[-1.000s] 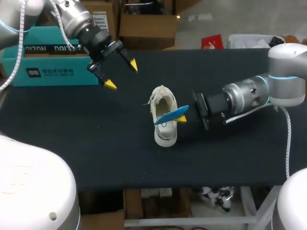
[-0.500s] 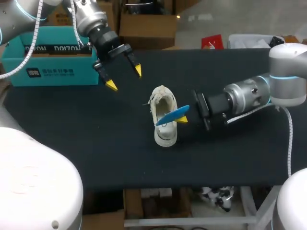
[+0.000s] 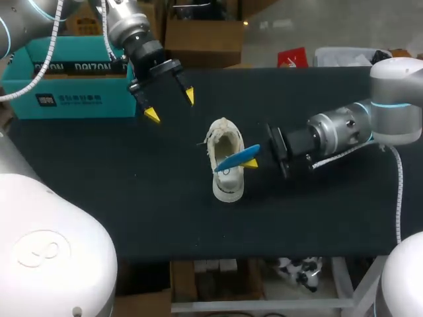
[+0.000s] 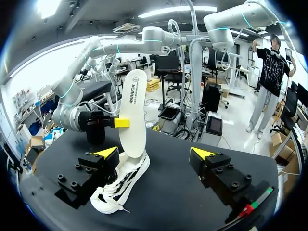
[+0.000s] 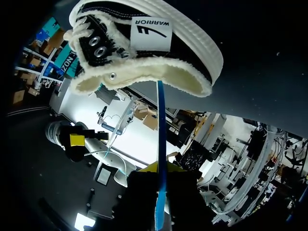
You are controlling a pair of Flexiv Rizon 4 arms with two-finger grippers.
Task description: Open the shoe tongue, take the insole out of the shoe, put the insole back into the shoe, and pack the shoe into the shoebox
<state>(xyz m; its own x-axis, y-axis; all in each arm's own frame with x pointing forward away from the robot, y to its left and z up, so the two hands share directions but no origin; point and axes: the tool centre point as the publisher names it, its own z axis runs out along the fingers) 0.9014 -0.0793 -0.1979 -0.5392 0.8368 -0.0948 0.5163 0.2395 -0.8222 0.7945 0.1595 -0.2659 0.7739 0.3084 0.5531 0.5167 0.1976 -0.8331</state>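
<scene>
The left gripper will put the insole back into the shoe next, so it should grab the insole by its plain end below the WARRIOR print (image 4: 133, 144).
A black shoe with cream-white trim and sole (image 3: 225, 173) lies at the middle of the black table, seen also in the left wrist view (image 4: 122, 185) and the right wrist view (image 5: 144, 48). The insole (image 3: 236, 159), blue on one face and white on the other (image 4: 134, 113), stands over the shoe's opening with its lower end at the collar. My right gripper (image 3: 252, 163) is shut on the insole's middle. My left gripper (image 3: 170, 105) hangs open and empty above the table, behind and left of the shoe, with the shoe ahead of its fingers (image 4: 154, 153). The teal shoebox (image 3: 66, 82) sits at the back left.
The shoebox lies close behind my left arm along the table's far left edge. Bare black tabletop (image 3: 132, 198) stretches in front of the shoe and to both sides of it.
My left arm has swung a little to the right and its open gripper has turned slightly. The right arm, the insole and the shoe have stayed in place.
</scene>
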